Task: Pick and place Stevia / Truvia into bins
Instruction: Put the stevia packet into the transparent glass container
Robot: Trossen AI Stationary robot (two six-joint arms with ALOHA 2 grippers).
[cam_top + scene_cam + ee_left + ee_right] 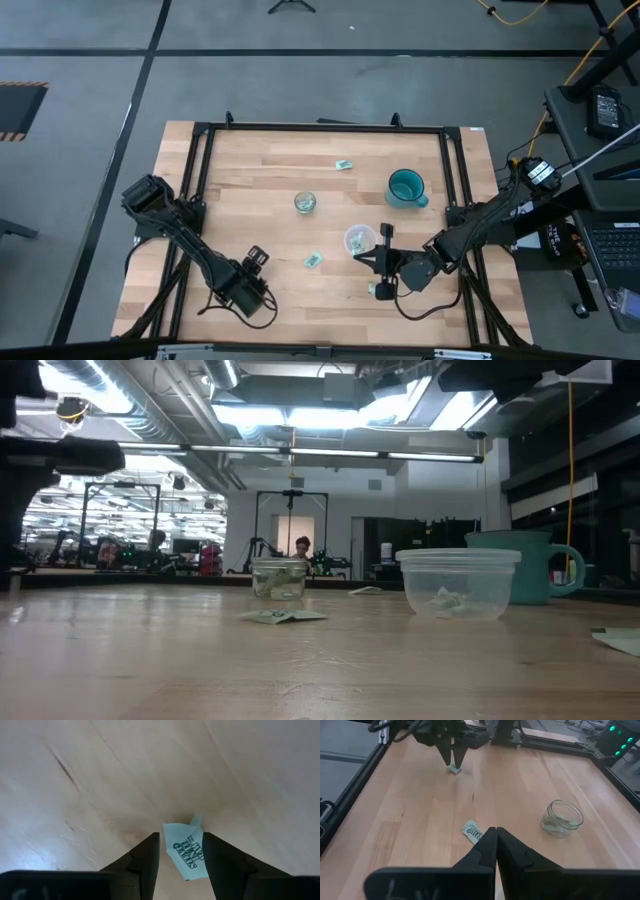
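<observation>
Next, my left gripper picks up the Stevia packet by its long edges, to put it into the glass jar.
My left gripper point(257, 262) point(181, 836) points down at the table's near left, open, with one finger on each side of a light green Stevia packet point(186, 851) that lies flat on the wood. The right wrist view shows this gripper and packet point(454, 768) from afar. My right gripper point(358, 258) point(496, 831) is shut and empty, level, beside the clear plastic cup point(360, 240). The glass jar point(306, 202) and the cup both hold packets. Loose packets lie at mid-table point(314, 260), at the far side point(345, 163) and under the right gripper's body point(381, 290). My left gripper has its fingers point(145, 855) standing beside the packet's two long edges point(170, 845), coming from above. I cannot tell whether they touch it. The packet lies on the table, slightly askew between them, its far end point(196, 821) crumpled.
A teal mug point(407, 187) stands at the far right of the wood. A black frame rail point(320, 127) runs around the tabletop. In the low view the jar point(278, 578), cup point(458, 585) and mug point(520, 565) stand in a row.
</observation>
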